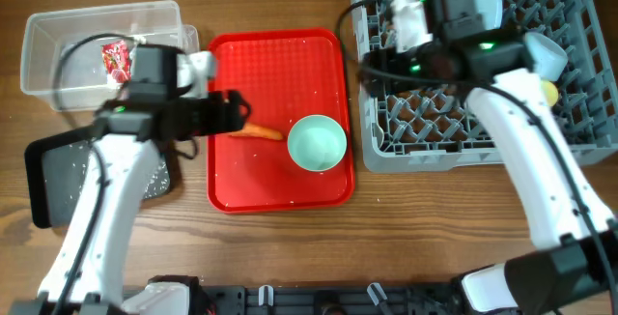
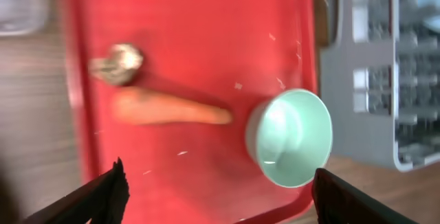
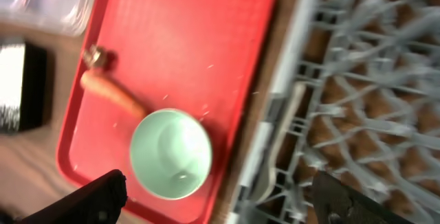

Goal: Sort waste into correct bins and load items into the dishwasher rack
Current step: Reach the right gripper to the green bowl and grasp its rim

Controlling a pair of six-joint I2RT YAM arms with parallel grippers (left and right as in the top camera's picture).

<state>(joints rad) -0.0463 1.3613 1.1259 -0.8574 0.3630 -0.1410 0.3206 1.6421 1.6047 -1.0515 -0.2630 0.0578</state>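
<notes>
I should grab the pale green bowl's rack-facing rim [image 1: 344, 143] [image 3: 208, 147] with my right gripper next. The bowl's body then stays free to tilt into the dishwasher rack.
An orange carrot [image 1: 256, 132] [image 2: 172, 108] [image 3: 112, 93] lies on the red serving tray [image 1: 280, 64], with a small brownish lump [image 2: 118, 64] [image 3: 96, 57] just beside it. A pale green bowl [image 1: 317, 143] [image 2: 292, 145] [image 3: 170, 153] stands upright near the tray's front right corner. My left gripper [image 1: 239, 112] [image 2: 220, 203] hangs open and empty over the carrot's end of the tray. My right gripper [image 1: 377, 64] [image 3: 220, 207] is open and empty above the left edge of the grey dishwasher rack [image 1: 483, 131] [image 3: 357, 100]. A red wrapper [image 1: 116, 59] lies in the clear tub [image 1: 58, 35].
The black tray [image 1: 48, 175] [image 3: 20, 86], speckled with white rice, sits left of the red tray under my left arm. In the rack are a pale blue dish [image 1: 488, 1], a small yellow cup [image 1: 550, 91] and a pale spoon-like shape [image 3: 285, 135] by its left wall.
</notes>
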